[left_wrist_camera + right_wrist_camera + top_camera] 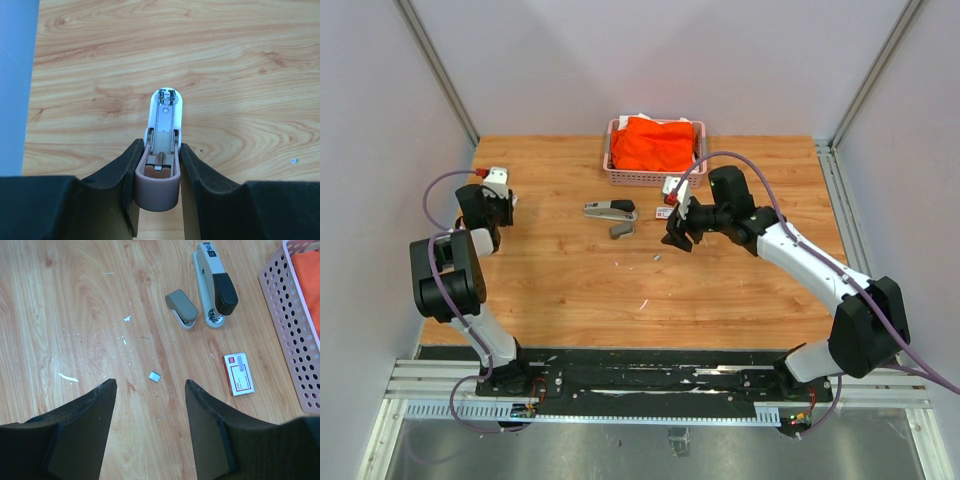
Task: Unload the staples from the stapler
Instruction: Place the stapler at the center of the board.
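Observation:
My left gripper needs to hold on to the stapler until the stapler is about 6 cm further back toward my base and about 4 cm lower. The stapler is above flat wood and would fall onto the table if I opened now.
My left gripper [160, 150] is shut on a small white and pinkish-brown stapler [166, 115], held open with its metal magazine facing up; I cannot tell if staples sit in it. In the top view that gripper [500, 208] is at the table's far left. My right gripper [150, 385] is open and empty above the wood, mid-table [676, 236]. A short silvery strip of staples [155, 376] lies on the table just ahead of its fingertips, also in the top view [657, 257]. Another silvery strip [242, 362] lies on the white box.
A large grey and black stapler [212, 285] and a small grey stapler [182, 308] lie side by side beyond the right gripper. A flat white box with red label [238, 373] lies to their right. A pink basket [620, 175] with orange cloth stands at the back.

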Tool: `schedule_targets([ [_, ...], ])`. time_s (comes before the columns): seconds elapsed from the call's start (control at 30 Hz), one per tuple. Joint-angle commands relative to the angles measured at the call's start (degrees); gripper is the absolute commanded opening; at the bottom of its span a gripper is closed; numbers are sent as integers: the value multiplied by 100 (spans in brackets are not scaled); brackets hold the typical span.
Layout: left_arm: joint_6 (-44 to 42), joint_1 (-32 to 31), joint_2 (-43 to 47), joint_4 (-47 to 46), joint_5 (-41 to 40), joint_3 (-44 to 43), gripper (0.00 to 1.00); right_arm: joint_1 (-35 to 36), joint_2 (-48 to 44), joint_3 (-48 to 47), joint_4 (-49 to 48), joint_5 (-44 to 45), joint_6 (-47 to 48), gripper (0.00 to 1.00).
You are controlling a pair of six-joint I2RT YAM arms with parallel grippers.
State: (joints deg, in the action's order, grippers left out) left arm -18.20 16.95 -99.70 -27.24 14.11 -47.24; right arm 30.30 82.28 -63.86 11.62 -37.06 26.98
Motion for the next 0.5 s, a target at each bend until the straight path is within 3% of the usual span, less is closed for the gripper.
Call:
schedule_targets([
  [0.0, 166, 84, 365, 159, 18, -127, 22, -140, -208, 110, -151, -142, -65, 59],
  [0.27, 87, 266, 994, 364, 153, 355, 23, -153, -215, 125, -186, -196, -79, 59],
  [0.47, 48, 575, 917, 228, 355, 591, 22, -156, -271, 155, -204, -214, -88, 59],
])
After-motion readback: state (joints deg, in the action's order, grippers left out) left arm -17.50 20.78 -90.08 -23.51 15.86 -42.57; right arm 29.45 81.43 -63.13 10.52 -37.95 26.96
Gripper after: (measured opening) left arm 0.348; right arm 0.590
